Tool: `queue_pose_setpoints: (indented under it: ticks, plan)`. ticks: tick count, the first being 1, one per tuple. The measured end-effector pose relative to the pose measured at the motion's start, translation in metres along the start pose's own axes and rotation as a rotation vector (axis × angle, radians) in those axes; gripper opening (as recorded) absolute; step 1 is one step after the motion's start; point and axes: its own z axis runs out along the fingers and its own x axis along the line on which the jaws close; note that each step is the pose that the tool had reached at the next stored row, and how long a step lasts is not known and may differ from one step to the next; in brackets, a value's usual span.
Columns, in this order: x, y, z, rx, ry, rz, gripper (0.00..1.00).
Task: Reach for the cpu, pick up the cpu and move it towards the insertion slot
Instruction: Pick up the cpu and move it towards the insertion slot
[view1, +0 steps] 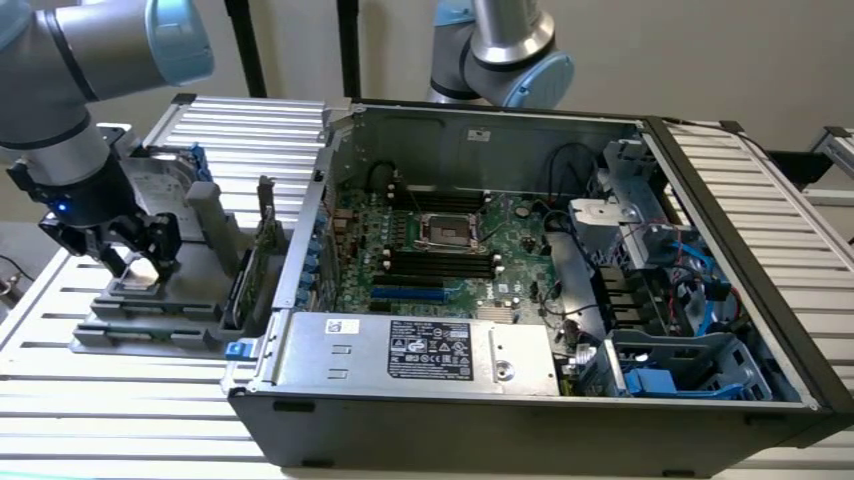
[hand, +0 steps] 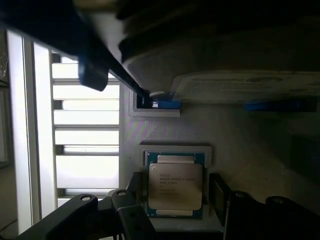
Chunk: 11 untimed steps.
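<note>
The raised edge of the holder wraps around the cpu's end and corners, so my gripper should next pick up the cpu by its two open side edges.
The cpu (hand: 175, 182), a small square chip with a pale metal top on a green edge, lies flat in a recess of a grey holder (view1: 147, 322) at the exterior view's left. My gripper (view1: 134, 268) is lowered over it and open, with one dark finger on each side of the chip (view1: 136, 277). In the wrist view my gripper (hand: 176, 202) straddles the cpu, and the fingers (hand: 131, 210) stand just off its edges. The insertion slot (view1: 447, 232), a square socket with a metal frame, sits on the green board inside the open computer case.
The open computer case (view1: 747, 230) fills the middle and the exterior view's right, with a power supply (view1: 414, 350) along its near side. A silver hard drive with blue rails (view1: 171, 175) and upright cards (view1: 254, 262) stand on the holder. A second arm (view1: 501, 50) rises behind the case.
</note>
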Motion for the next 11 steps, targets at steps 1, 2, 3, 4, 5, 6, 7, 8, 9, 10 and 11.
queue_pose_setpoints:
  ticks: [1,2,3,4,5,6,7,8,9,10,11]
  plan:
    - [0.0000,-0.0004,0.0000,-0.0019,0.0002,0.000,0.65]
    - [0.0000,-0.0007,0.0000,-0.0035,0.0003,0.000,0.65]
    - [0.0000,-0.0010,0.0000,-0.0048,0.0006,0.000,0.65]
    - [0.0000,-0.0016,0.0000,-0.0069,0.0006,0.000,0.65]
    - [0.0000,-0.0024,0.0000,-0.0097,0.0007,0.000,0.65]
    - [0.0000,-0.0027,0.0000,-0.0111,0.0009,0.000,0.65]
    - [0.0000,-0.0028,-0.0001,-0.0119,0.0012,0.000,0.65]
    - [0.0000,-0.0028,-0.0001,-0.0129,0.0011,0.000,0.65]
    - [0.0000,-0.0029,0.0000,-0.0137,0.0012,0.000,0.65]
    - [-0.0001,-0.0029,0.0000,-0.0145,0.0011,0.000,0.65]
    - [0.0000,-0.0029,0.0000,-0.0151,0.0012,0.000,0.65]
